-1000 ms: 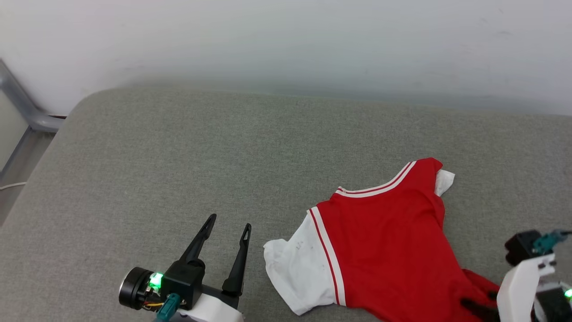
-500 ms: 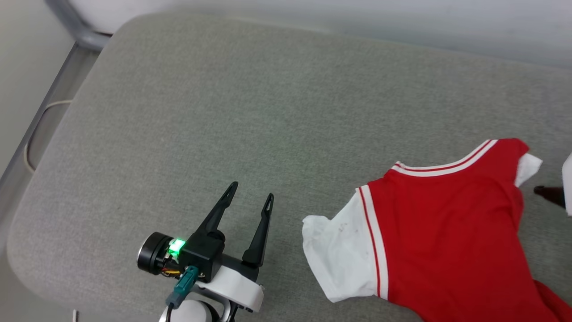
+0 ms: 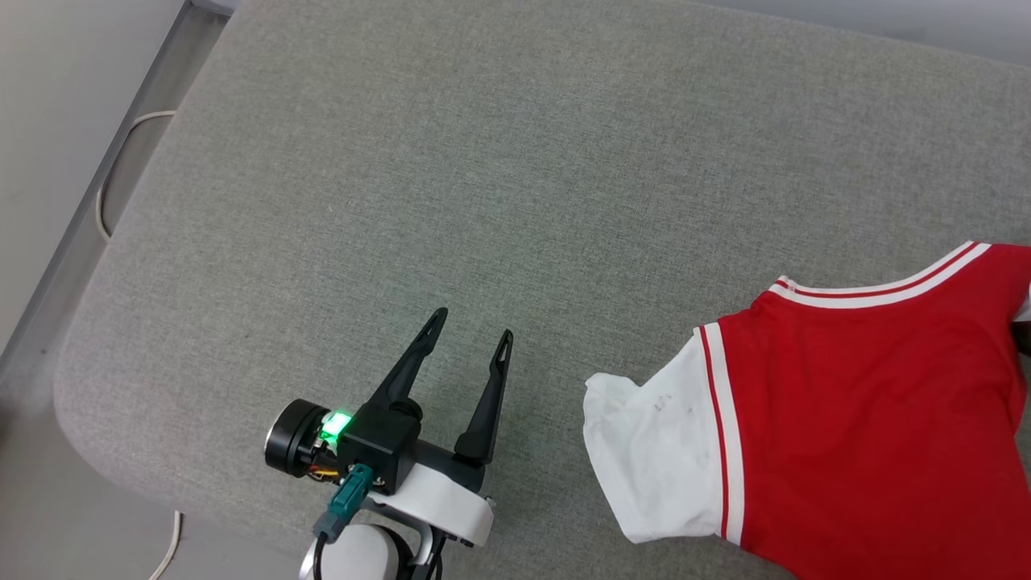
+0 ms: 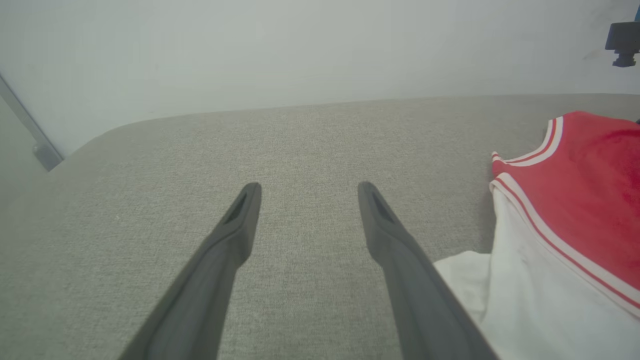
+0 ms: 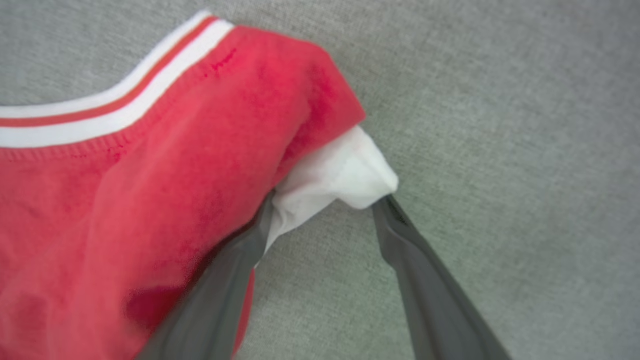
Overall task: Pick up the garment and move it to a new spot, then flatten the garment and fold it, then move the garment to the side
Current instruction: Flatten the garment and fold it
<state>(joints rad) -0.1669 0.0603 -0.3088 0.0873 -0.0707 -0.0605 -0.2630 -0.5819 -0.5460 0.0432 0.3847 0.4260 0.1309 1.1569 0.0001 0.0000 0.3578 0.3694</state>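
Next, my left gripper grabs the white sleeve's hem tip point(image 3: 601, 388), since the sleeve's loose edge ripples up while the red body point(image 3: 870, 425) lies on the cushion.
The garment point(image 3: 854, 403) is a red jersey T-shirt lying crumpled on the grey cushion at the right, plain red side up, its lettering hidden. One white sleeve point(image 3: 656, 463) spreads toward my left gripper point(image 3: 473, 322), which is open and hovers over bare cushion to the garment's left. In the left wrist view the gripper point(image 4: 308, 186) holds nothing, and the garment point(image 4: 580, 190) lies off to its right. My right gripper point(image 5: 330, 200) is open at the garment's far white sleeve point(image 5: 340, 175). The sleeve tip lies between its spread fingers, and the left fingertip is under the cloth.
The grey cushion point(image 3: 499, 161) has a rounded front-left corner, with pale floor and a white cable point(image 3: 113, 177) beyond its left edge. A pale wall point(image 4: 300, 45) rises behind the cushion. Part of the other arm point(image 4: 622, 40) shows at the top right of the left wrist view.
The head camera has tilted down and turned, shifting the whole picture. My right gripper has gone from the garment's near hem to its far white sleeve. The left gripper has stayed open.
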